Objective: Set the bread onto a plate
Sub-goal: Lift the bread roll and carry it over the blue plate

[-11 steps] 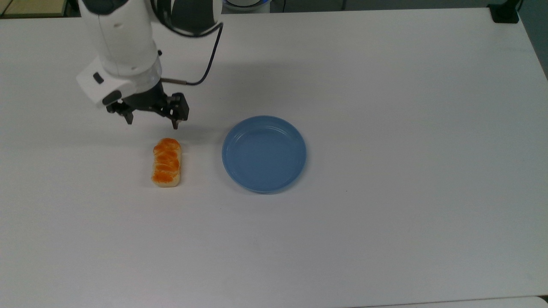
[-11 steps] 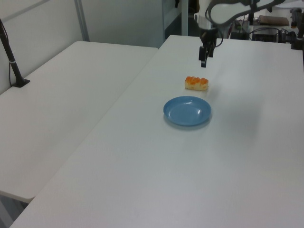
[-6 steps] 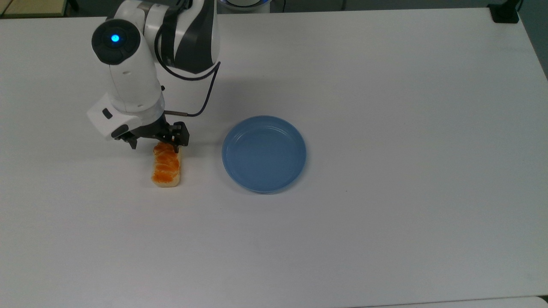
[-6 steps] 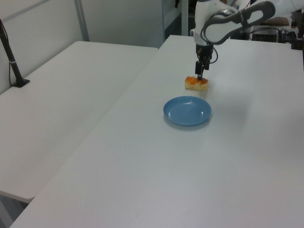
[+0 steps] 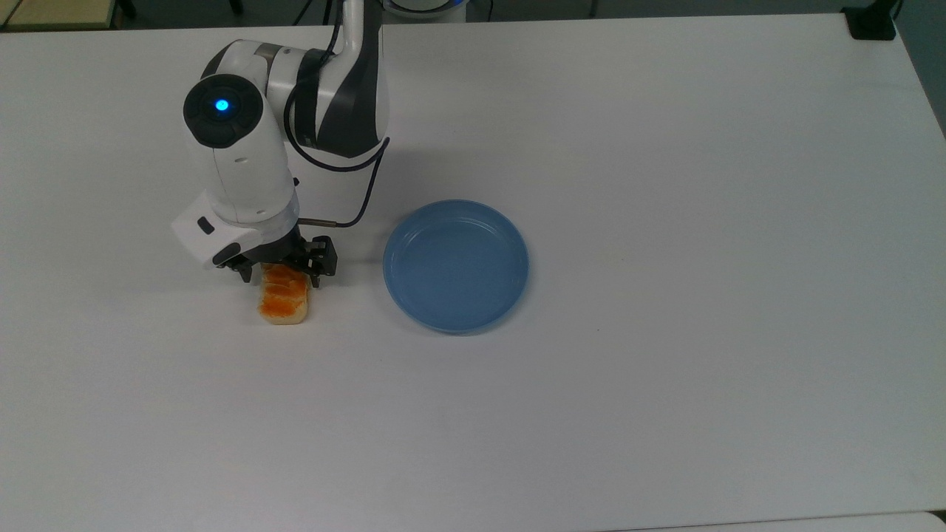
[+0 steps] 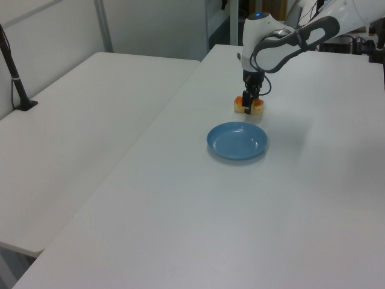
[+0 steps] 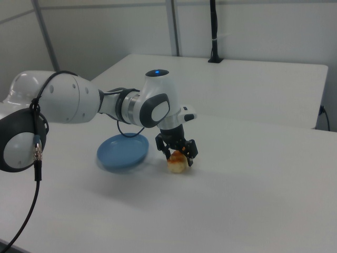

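Note:
My gripper grabs the bread (image 6: 258, 109) by its sides next, to set it on the blue plate (image 6: 237, 141).
The bread (image 5: 282, 304), an oblong bun with an orange-brown top, lies on the white table to the left of the plate in the top view. My gripper (image 5: 280, 277) is lowered over the bun's far end, open, with one finger on each side of it. In the left view the gripper (image 6: 249, 107) covers part of the bread (image 6: 258, 109). The right view shows the gripper (image 7: 178, 157) straddling the bread (image 7: 177, 166). The round light-blue plate (image 5: 456, 266) lies with nothing on it, a short way from the bun, seen also as the plate (image 6: 237, 140) and plate (image 7: 122, 153).
The white arm (image 5: 244, 162) reaches in from the table's far edge, with a black cable (image 5: 362, 199) looping beside it. A black clamp (image 5: 872, 22) sits at the top view's upper right corner. A second table with a black post (image 6: 15, 72) adjoins in the left view.
The gripper has come down and forward from above the table behind the bread until its open fingers straddle the bun's far end. Bread and plate have stayed put.

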### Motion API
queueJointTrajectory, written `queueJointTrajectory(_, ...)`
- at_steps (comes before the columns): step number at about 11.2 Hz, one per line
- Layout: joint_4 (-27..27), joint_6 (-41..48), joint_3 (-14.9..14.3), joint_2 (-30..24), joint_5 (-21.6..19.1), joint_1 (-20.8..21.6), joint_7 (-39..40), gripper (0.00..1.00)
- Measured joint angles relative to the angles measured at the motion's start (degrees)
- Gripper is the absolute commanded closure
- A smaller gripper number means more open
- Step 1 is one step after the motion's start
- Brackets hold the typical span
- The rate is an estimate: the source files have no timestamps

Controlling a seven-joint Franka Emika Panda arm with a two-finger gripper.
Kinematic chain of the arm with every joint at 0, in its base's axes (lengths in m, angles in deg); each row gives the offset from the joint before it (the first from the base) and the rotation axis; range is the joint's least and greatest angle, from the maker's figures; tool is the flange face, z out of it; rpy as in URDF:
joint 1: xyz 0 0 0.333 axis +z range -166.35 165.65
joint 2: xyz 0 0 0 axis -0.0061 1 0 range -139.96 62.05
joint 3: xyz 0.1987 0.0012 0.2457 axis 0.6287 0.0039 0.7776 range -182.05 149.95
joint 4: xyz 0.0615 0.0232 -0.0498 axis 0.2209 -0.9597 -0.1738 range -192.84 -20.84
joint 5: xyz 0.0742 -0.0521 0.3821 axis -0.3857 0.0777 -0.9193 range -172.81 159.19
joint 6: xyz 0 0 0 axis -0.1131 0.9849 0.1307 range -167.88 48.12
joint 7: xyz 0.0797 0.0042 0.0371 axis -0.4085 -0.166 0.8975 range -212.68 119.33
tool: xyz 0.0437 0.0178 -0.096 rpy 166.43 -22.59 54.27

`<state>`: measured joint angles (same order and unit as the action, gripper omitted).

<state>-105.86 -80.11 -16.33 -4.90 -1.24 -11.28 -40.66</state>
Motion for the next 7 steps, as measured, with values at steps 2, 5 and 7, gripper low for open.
queueJointTrajectory(2,0.12,-0.63,0.24,0.08,-0.01,0.06,-0.32,0.56)
queueJointTrajectory(5,0.36,-2.7,0.33,0.5,-0.01,1.08,-3.63,0.56)
queueJointTrajectory(7,1.13,-2.74,0.35,-0.41,-0.01,2.02,-4.07,0.56)
